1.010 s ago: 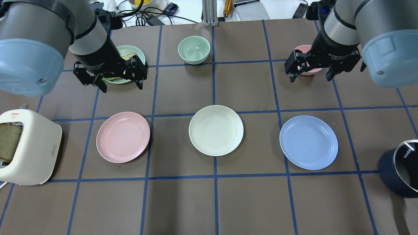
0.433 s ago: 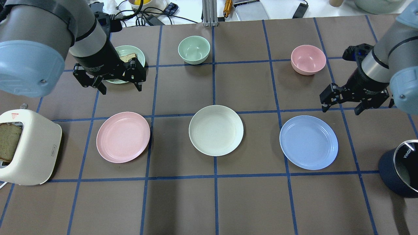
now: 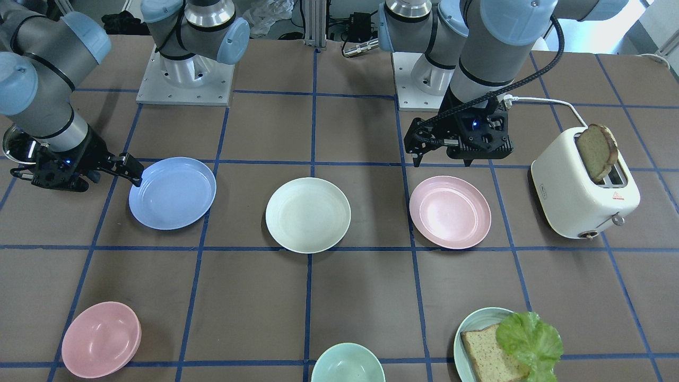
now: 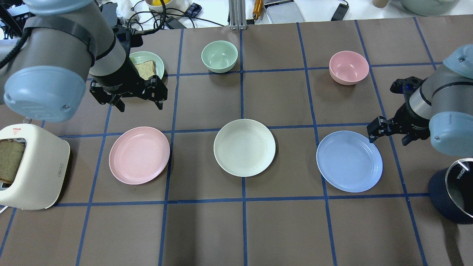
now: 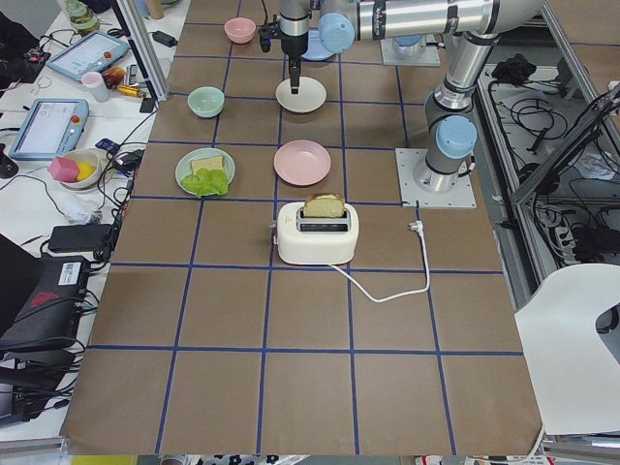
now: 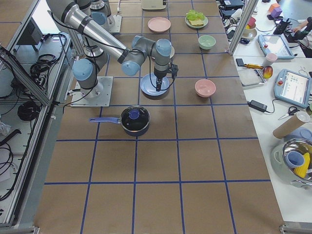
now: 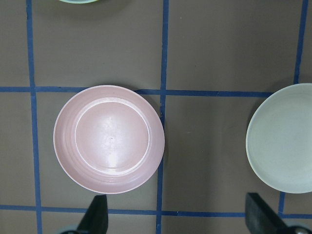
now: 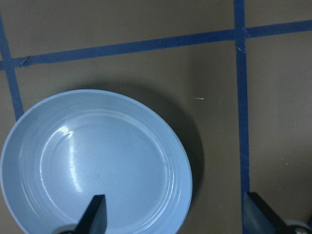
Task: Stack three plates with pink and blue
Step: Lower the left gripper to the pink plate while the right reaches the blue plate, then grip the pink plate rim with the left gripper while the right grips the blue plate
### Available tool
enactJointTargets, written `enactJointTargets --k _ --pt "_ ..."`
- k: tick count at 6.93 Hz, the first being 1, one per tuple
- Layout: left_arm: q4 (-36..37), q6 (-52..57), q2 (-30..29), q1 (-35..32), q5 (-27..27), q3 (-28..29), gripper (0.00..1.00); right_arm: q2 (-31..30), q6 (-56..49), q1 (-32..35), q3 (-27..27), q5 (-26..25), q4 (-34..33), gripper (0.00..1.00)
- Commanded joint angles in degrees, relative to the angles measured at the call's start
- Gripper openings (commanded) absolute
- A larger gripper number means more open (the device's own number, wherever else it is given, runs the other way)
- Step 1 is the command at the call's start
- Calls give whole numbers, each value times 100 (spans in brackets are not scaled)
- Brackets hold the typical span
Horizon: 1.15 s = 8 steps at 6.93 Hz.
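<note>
Next, my right gripper grabs the blue plate by its thin raised rim (image 3: 140,181) (image 8: 189,187), since the blue plate is too wide for the gripper's fingers to span.
Three plates lie in a row. The pink plate (image 4: 139,155) is on the left, the cream plate (image 4: 244,147) in the middle and the blue plate (image 4: 349,161) on the right. My left gripper (image 4: 141,108) is open and empty, hovering just behind the pink plate (image 7: 108,139). My right gripper (image 4: 388,139) is open and low at the blue plate's far right rim. In the right wrist view one finger (image 8: 95,214) stands over the blue plate (image 8: 92,165) and the other over bare table.
A white toaster (image 4: 31,166) with bread stands at the left edge. A teal plate with bread (image 4: 147,66), a mint bowl (image 4: 219,56) and a pink bowl (image 4: 349,67) sit at the back. A dark pot (image 4: 452,195) stands at the near right.
My right gripper has moved from over the pink bowl to the right and nearer, down to the blue plate's rim. My left gripper has shifted slightly toward the pink plate.
</note>
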Motion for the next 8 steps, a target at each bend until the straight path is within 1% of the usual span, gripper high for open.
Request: enactJointTargets --k 1,2,3,4,5,6,7,8 --pt "1203 98 7 4 -7 -874 99 307 -599 -157 330 -4 -539 100" --pt "1198 72 -18 -5 10 -1043 87 352 -698 -288 496 66 -638 100" --pt "1215 98 -62 -5 -7 -1132 80 388 -708 -420 585 66 -770 100" --pt "1207 54 -150 4 2 -1220 75 388 -717 -438 595 197 -823 89" --pt "1215 -7 -316 4 37 -1247 70 431 -717 -456 638 268 -824 88" --pt "1215 -199 -509 4 46 -1256 70 519 -725 -456 639 268 -833 71" --pt "1242 -236 -641 4 72 -1247 61 555 -725 -456 639 277 -824 57" --pt "1251 -253 -695 4 90 -1273 56 572 -717 -456 630 277 -824 36"
